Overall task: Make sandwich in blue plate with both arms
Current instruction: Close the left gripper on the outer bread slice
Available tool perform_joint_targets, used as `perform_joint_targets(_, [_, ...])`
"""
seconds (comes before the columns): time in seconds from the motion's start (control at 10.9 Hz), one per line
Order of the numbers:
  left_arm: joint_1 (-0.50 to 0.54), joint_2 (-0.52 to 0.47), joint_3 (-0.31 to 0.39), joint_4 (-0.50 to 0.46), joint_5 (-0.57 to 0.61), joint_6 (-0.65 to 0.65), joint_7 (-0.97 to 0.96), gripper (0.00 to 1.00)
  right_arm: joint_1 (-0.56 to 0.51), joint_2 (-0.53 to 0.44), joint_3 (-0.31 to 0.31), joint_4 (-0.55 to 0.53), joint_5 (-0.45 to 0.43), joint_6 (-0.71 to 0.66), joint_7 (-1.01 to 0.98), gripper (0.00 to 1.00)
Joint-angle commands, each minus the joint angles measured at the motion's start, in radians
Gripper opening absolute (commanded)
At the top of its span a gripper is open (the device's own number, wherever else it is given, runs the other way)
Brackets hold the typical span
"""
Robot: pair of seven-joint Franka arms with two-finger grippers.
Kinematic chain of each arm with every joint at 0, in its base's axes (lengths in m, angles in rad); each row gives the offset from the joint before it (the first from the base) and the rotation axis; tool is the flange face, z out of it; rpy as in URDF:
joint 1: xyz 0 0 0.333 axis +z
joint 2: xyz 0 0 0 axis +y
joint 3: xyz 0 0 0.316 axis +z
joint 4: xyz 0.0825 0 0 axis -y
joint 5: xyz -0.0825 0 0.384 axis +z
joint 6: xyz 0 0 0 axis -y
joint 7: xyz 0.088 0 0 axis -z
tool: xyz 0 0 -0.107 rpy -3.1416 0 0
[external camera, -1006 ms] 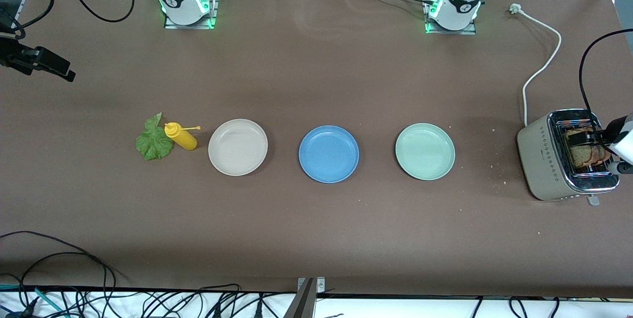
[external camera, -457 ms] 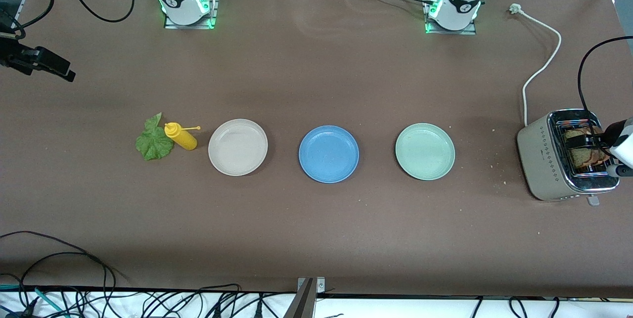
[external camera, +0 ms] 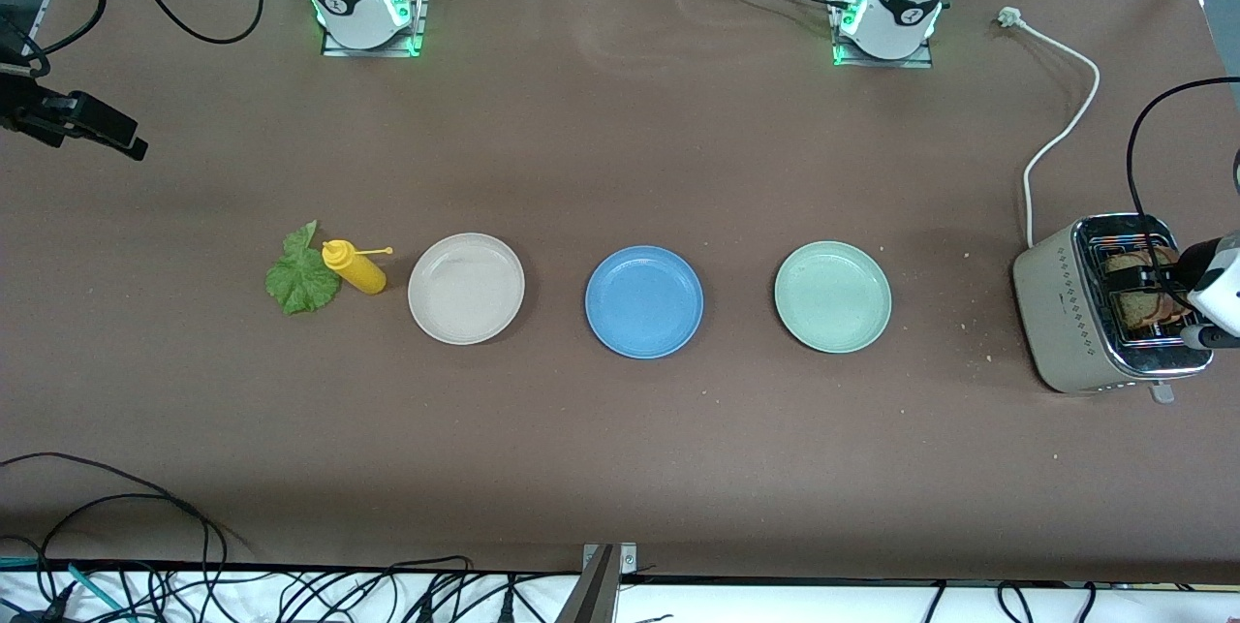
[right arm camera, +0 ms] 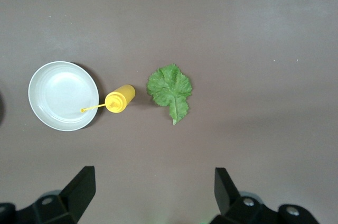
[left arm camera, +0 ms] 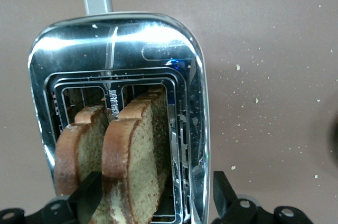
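Observation:
My fingertips reach down on both sides of the nearer bread slice (left arm camera: 138, 160), so closing my left gripper on it now would catch it. It is time to close.
Two brown bread slices (left arm camera: 127, 160) stand upright in the silver toaster (external camera: 1075, 303) at the left arm's end of the table. My left gripper (left arm camera: 156, 182) hangs open just over them. One finger (left arm camera: 87, 195) is at the gap between the slices and the other finger (left arm camera: 222, 187) is outside the toaster's wall. The blue plate (external camera: 644, 301) sits mid-table with nothing on it. A green lettuce leaf (external camera: 302, 276) lies toward the right arm's end. My right gripper (right arm camera: 154, 179) waits open high above the table, with the lettuce leaf (right arm camera: 170, 91) in its view.
A beige plate (external camera: 466, 288) and a pale green plate (external camera: 832, 296) flank the blue one. A yellow squeeze bottle (external camera: 356, 266) lies between lettuce and beige plate. The toaster's white cord (external camera: 1061, 134) runs toward the left arm's base. Crumbs lie near the toaster.
My left gripper has shifted a little over the toaster, so more of the bread shows in the front view. Nothing else has moved.

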Motion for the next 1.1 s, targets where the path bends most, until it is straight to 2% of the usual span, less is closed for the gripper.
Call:
perform_joint_targets(0.0, [0.018, 0.013, -0.005, 0.016, -0.039, 0.003, 0.051, 0.79, -0.002, -0.004, 0.001, 0.010, 0.017, -0.016, 0.010, 1.00])
perform_joint_targets(0.18, [0.016, 0.011, -0.007, 0.016, -0.037, 0.002, 0.054, 0.47, -0.002, -0.004, 0.001, 0.010, 0.017, -0.016, 0.010, 1.00])
perform_joint_targets(0.37, [0.015, 0.007, -0.007, 0.017, -0.033, -0.006, 0.058, 0.05, -0.002, -0.004, 0.001, 0.010, 0.017, -0.016, 0.010, 1.00])
perform_joint_targets(0.46, [0.015, 0.005, -0.007, 0.017, -0.034, -0.009, 0.080, 0.00, -0.002, -0.004, 0.001, 0.010, 0.017, -0.016, 0.010, 1.00])
perform_joint_targets(0.82, [0.018, -0.004, -0.007, 0.019, -0.039, -0.015, 0.107, 0.00, -0.002, -0.004, 0.001, 0.010, 0.017, -0.016, 0.010, 1.00])
perform_joint_targets(1.01, [0.024, -0.038, -0.007, 0.022, -0.043, -0.059, 0.123, 0.00, -0.002, -0.004, 0.001, 0.010, 0.017, -0.016, 0.010, 1.00])
